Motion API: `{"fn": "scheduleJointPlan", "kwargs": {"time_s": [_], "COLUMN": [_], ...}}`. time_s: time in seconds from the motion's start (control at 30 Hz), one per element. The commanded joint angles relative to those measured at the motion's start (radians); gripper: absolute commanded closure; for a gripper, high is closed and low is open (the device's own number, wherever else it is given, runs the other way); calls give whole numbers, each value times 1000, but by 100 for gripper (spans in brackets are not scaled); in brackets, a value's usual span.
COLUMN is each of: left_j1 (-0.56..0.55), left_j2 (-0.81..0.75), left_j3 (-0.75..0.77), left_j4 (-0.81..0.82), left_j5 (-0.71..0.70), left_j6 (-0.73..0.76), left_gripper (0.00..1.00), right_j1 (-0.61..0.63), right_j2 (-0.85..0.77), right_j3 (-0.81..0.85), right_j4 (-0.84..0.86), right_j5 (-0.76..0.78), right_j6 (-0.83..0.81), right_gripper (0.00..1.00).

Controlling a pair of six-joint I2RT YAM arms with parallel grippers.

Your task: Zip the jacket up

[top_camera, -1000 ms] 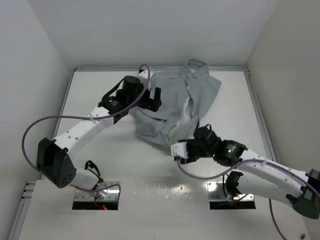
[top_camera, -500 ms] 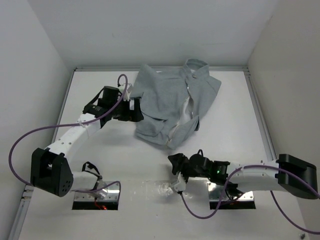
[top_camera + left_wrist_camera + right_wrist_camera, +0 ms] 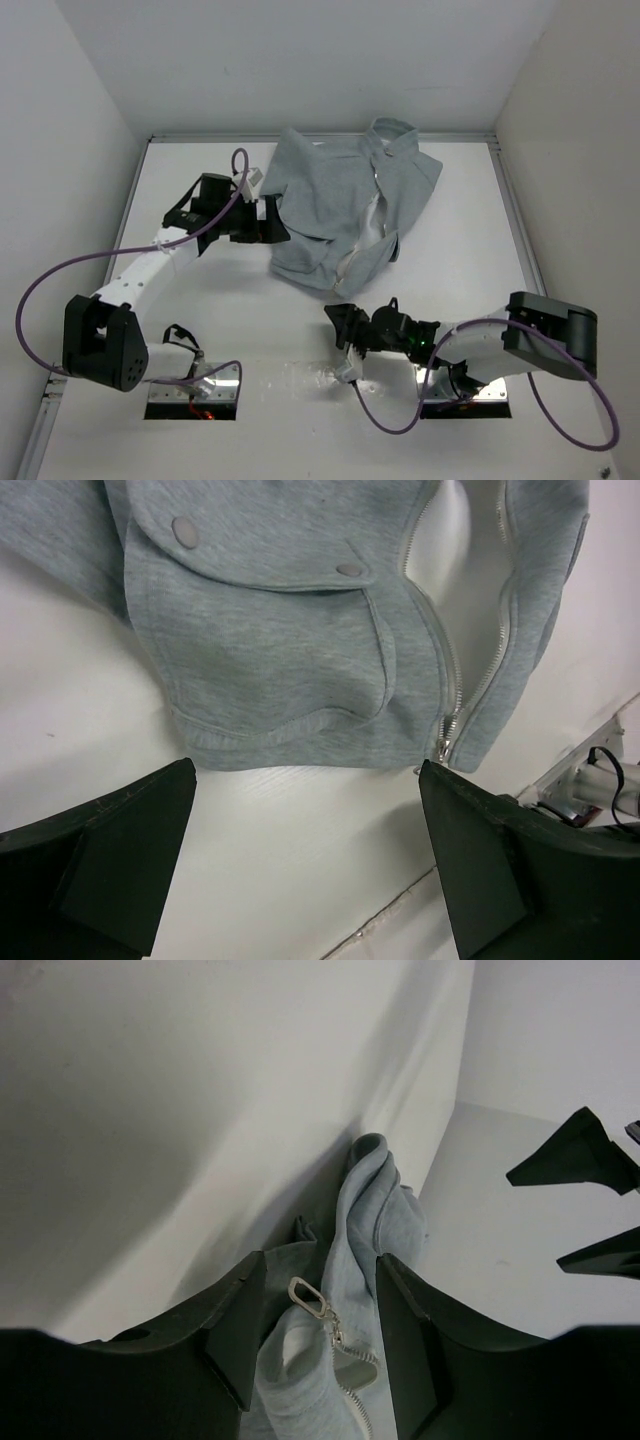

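I should next grab the zipper pull at the hem (image 3: 337, 289) with my right gripper to zip up the jacket (image 3: 330, 195). That leaves the hem free to hold.
The light grey jacket (image 3: 330, 195) lies spread at the back middle of the table, front up, with its zipper (image 3: 452, 675) parted and white lining showing. The slider (image 3: 443, 748) sits at the hem. My left gripper (image 3: 278, 220) hovers wide open by the jacket's left hem and pocket, with only bare table between its fingers (image 3: 110, 850). My right gripper (image 3: 338, 322) lies low on the table, a short way in front of the hem, rolled on its side and partly open. The zipper pull (image 3: 305, 1294) shows between its fingers (image 3: 235, 1335), a little ahead of them and not gripped.
White walls close in the table on the left, back and right. The two arm base plates (image 3: 192, 390) (image 3: 462, 392) sit at the near edge. Purple cables (image 3: 60, 275) loop beside both arms. The left gripper's black fingers (image 3: 585, 1150) show in the right wrist view.
My left gripper has come off the jacket and moved left to its edge, and the left shoulder now lies spread out. The right arm has drawn back from the hem and dropped low.
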Motion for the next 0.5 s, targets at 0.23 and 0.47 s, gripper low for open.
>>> {"fn": "scheduleJointPlan", "kwargs": {"time_s": [0.23, 0.47], "left_j1": [33, 42], "left_j2": [29, 48], "left_j3": [35, 35], "left_j4": [26, 26], "left_j5": [78, 97], "left_j6": [-37, -47], "left_gripper": [0, 0], "right_j1": [-77, -111], "right_j2": [179, 240], "right_j3": [35, 31], "right_j4": [253, 315], "right_j5": [-22, -31], "right_j6": [-102, -118], "right_gripper": [58, 59]}}
